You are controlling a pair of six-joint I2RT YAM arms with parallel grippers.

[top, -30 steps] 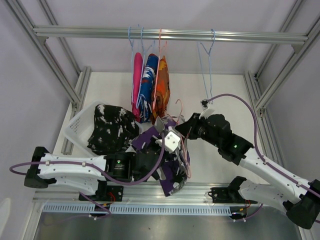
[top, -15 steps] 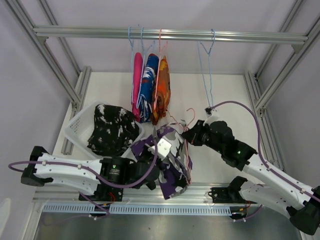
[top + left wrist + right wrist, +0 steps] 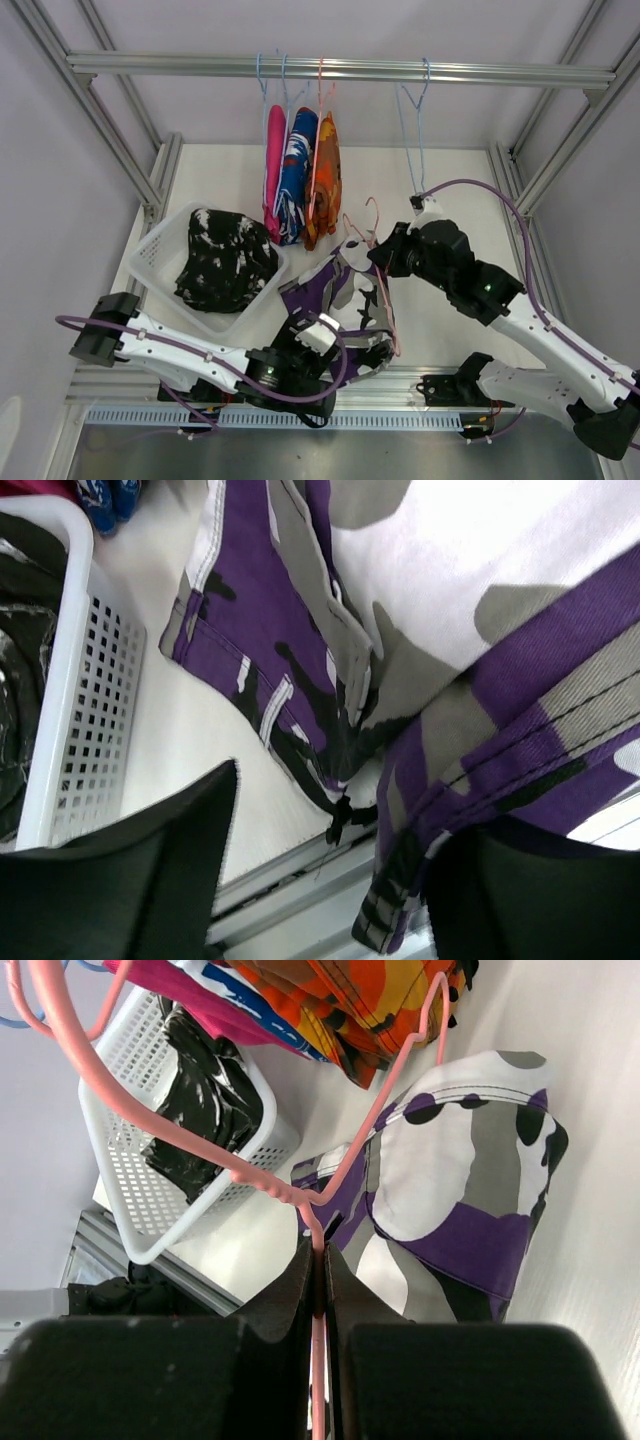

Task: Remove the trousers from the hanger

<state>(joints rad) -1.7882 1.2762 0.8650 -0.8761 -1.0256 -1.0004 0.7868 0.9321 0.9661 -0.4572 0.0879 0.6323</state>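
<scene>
Next, my left gripper grips the loose folded edge [image 3: 398, 852] near the table's front, free of the hanger's wire, to pull the purple trousers [image 3: 480, 630] off.
The dark purple-white patterned trousers [image 3: 345, 300] lie bunched on the table near its front edge, against the pink hanger [image 3: 230, 1165]. Whether they still hang over its bar I cannot tell. My right gripper [image 3: 320, 1260] is shut on the hanger's wire and holds it above the cloth. My left gripper [image 3: 335, 825] stands open low at the front edge. The purple trousers [image 3: 480, 630] fill the view above it and brush its right finger, ungripped. Pink [image 3: 272, 170], blue-white-red [image 3: 297, 175] and orange trousers [image 3: 323, 180] hang on hangers from the rail. Black speckled trousers [image 3: 225, 262] lie in the basket.
The white perforated basket [image 3: 150, 250] stands at the left of the table, close to the purple cloth. An empty blue hanger [image 3: 412, 130] hangs from the rail [image 3: 450, 72] at the right. Frame posts run along both sides.
My left gripper has opened and let go of the purple trousers, and its arm has sunk back toward the front edge. The right gripper has carried the pink hanger a little farther back.
</scene>
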